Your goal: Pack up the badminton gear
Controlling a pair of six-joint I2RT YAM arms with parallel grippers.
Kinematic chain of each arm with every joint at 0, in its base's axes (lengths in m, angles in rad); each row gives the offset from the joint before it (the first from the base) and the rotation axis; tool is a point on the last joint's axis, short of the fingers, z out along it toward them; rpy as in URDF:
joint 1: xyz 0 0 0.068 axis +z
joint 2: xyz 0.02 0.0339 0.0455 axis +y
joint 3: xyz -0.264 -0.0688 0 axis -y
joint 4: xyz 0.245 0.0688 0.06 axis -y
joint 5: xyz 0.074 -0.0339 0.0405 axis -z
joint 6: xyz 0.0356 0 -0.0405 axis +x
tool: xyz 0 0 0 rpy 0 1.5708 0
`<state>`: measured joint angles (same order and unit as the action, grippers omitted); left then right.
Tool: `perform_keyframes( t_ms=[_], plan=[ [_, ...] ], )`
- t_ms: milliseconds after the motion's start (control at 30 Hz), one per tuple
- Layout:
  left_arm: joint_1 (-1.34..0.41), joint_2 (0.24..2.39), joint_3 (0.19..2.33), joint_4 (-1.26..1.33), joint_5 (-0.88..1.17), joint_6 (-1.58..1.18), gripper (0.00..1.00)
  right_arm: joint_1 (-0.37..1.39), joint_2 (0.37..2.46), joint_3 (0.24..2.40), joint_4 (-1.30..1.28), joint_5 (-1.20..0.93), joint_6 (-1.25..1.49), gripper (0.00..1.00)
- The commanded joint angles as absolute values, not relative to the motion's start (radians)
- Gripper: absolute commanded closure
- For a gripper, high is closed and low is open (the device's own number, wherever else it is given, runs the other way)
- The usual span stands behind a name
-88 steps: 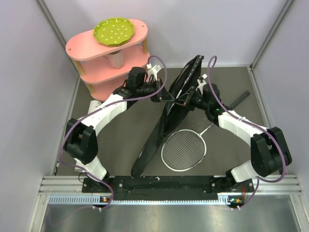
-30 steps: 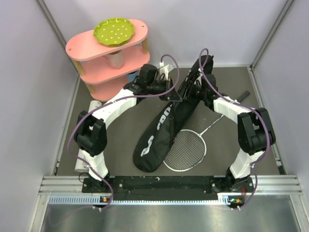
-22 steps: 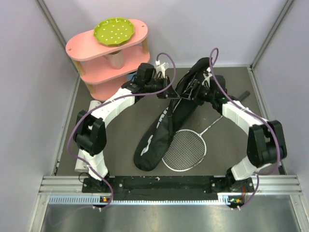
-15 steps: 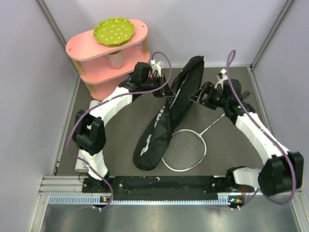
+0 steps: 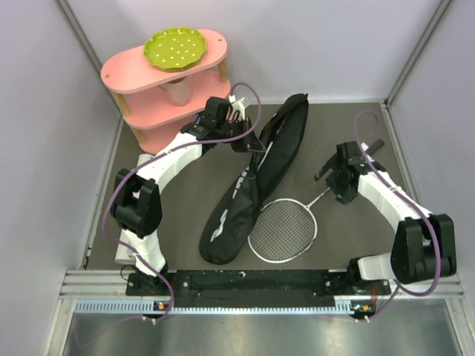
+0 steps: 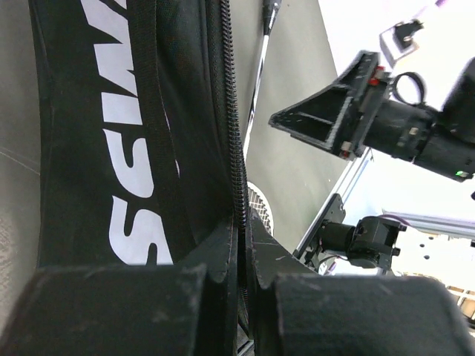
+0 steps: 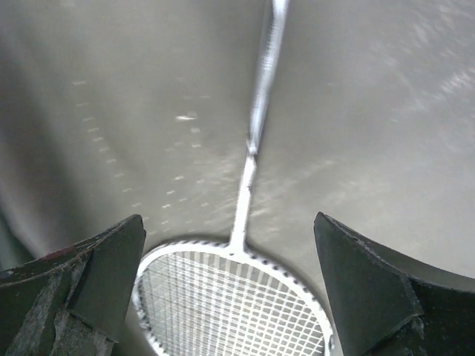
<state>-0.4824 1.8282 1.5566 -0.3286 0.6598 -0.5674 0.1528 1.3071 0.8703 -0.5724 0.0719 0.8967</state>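
Note:
Next, my right gripper grabs the racket (image 5: pixel 283 229) by its thin shaft (image 5: pixel 320 196), which leaves the racket's strung head free to enter the black bag.
The black bag (image 5: pixel 256 178) with white lettering lies slantwise across the mat, its wide end at the front. My left gripper (image 5: pixel 255 145) is shut on the bag's zipper edge; in the left wrist view the zipper (image 6: pixel 236 148) runs down between the closed fingers (image 6: pixel 223 252). A silver racket (image 5: pixel 283 229) lies flat beside the bag, its head partly under the bag's edge. My right gripper (image 5: pixel 325 167) hangs open above the racket's shaft (image 7: pixel 256 111), holding nothing. The racket's head (image 7: pixel 230 304) shows below its wide-apart fingers (image 7: pixel 111 267).
A pink three-tier shelf (image 5: pixel 141 70) with a green dotted plate (image 5: pixel 173 47) stands at the back left, close behind the left arm. Grey walls enclose the mat on three sides. The black rail (image 5: pixel 252 282) with both arm bases runs along the near edge.
My right gripper let go of the bag, opened wide and swung right and nearer, over the racket shaft. The bag sank flatter. The left gripper stays shut on the bag.

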Motion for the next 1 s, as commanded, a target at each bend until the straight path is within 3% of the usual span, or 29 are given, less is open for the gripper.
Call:
perform_keyframes(
  t_ms=[0,167,467,733,967],
  plan=[
    [-0.482,1.766,1.601,-0.298,0.669,-0.545,1.00,0.233,1.385,0.966,-0.729,0.314,1.032,0.07],
    [-0.482,1.759,1.597,-0.302,0.669,-0.540,1.00,0.258,1.503,1.012,-0.807,0.367,1.112,0.14],
    [-0.482,1.759,1.583,-0.291,0.681,-0.543,1.00,0.256,1.643,1.089,-0.808,0.321,1.178,0.39],
    [-0.482,1.755,1.571,-0.279,0.686,-0.540,1.00,0.258,1.715,1.108,-0.808,0.310,1.218,0.49],
    [-0.482,1.758,1.574,-0.279,0.693,-0.534,1.00,0.256,1.770,1.101,-0.796,0.288,1.247,0.70]
  ],
)
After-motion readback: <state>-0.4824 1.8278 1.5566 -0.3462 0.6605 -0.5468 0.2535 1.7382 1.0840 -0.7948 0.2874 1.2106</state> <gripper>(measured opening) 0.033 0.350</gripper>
